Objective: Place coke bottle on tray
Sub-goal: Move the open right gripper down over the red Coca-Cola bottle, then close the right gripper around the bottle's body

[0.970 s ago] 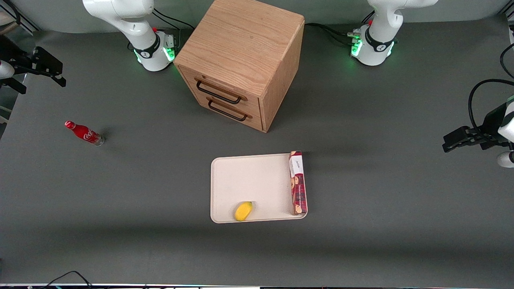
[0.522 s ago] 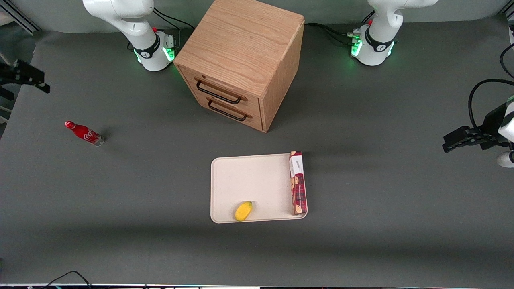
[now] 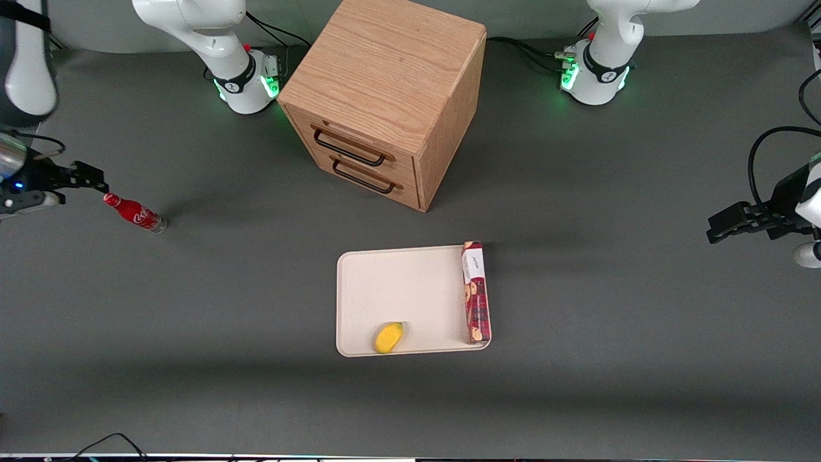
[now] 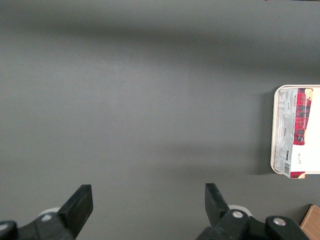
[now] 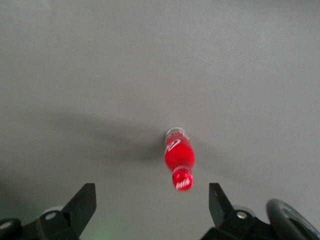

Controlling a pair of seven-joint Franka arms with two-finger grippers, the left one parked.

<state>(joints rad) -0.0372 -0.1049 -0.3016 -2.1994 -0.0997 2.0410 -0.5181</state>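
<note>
My right gripper grabs the small red bottle by its end with the cap (image 3: 112, 199) next, to place the coke bottle on the tray (image 3: 391, 282).
The coke bottle (image 3: 136, 213), small and red with a red cap and clear base, stands on the grey table toward the working arm's end. My right gripper (image 3: 95, 182) hovers just above and beside its cap, open and empty. In the right wrist view the bottle (image 5: 179, 159) is seen from above, between the two wide-spread fingers (image 5: 83, 204) and closer to one of them; the gripper (image 5: 151, 205) touches nothing. The cream-white tray (image 3: 391, 282) lies mid-table, nearer the front camera than the cabinet; its rim also shows in the left wrist view (image 4: 273, 150).
A wooden two-drawer cabinet (image 3: 385, 96) stands at the back middle. On the tray lie a long red biscuit box (image 3: 476, 292) along one edge and a small yellow fruit (image 3: 389, 337) near the front rim.
My right gripper has swung from the table's edge in toward the bottle and now sits just by its cap. The bottle and tray have not moved.
</note>
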